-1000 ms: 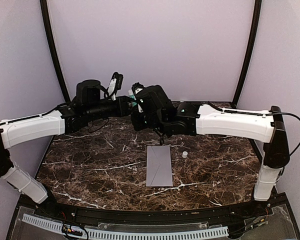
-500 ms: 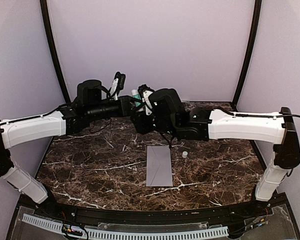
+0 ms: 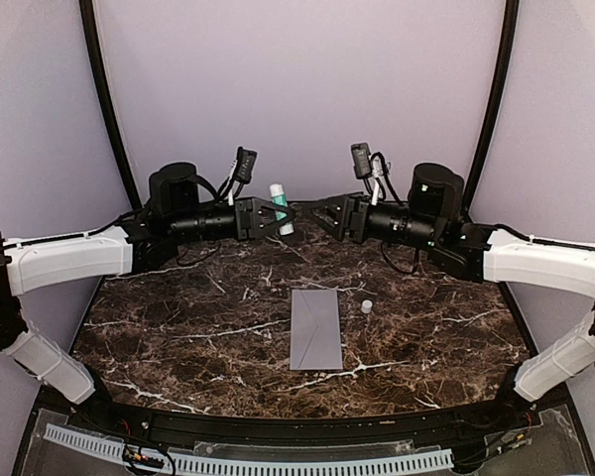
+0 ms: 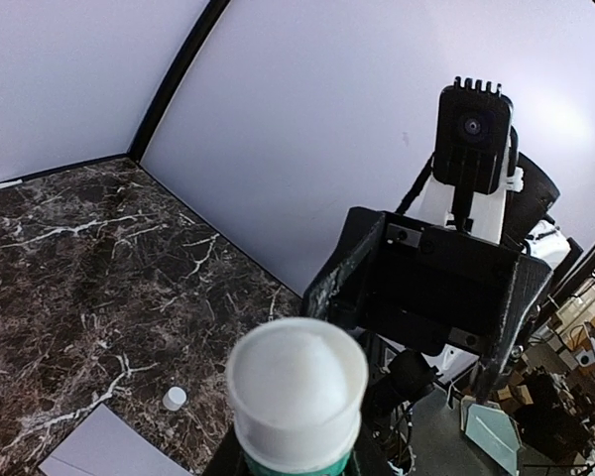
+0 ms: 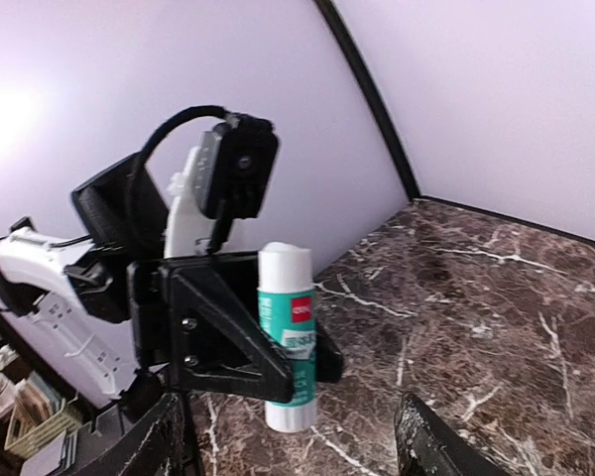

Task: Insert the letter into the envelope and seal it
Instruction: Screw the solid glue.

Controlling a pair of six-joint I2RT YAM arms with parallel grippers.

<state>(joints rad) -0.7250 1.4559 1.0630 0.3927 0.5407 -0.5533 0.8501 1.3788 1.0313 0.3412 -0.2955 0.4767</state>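
Observation:
I next need to grab the glue stick with my right gripper by its white bottom end (image 3: 287, 229), below the left gripper's fingers. Then I can turn the glue stick's base to wind the glue back in.
The pale grey-lavender envelope (image 3: 315, 328) lies flat in the middle of the marble table, its corner also showing in the left wrist view (image 4: 99, 451). No letter shows in any view. My left gripper (image 3: 278, 214) is shut on a green-and-white glue stick (image 3: 280, 206), held upright above the far table. The stick's uncapped white top (image 4: 296, 372) shows at the bottom middle of the left wrist view. My right gripper (image 3: 323, 216) faces it from the right, open, apart from it. Seen from the right wrist, the glue stick (image 5: 288, 337) stands between the left fingers (image 5: 228, 342), beyond my open right gripper (image 5: 293, 451).
A small white cap (image 3: 365, 306) sits on the table just right of the envelope's far end, seen also in the left wrist view (image 4: 175, 398). Lavender walls with black corner posts (image 3: 107, 99) close the table on three sides.
My right gripper has opened and pulled back to the right, away from the glue stick, with the whole right arm swinging right. The left arm has shifted a little; the envelope has stayed put.

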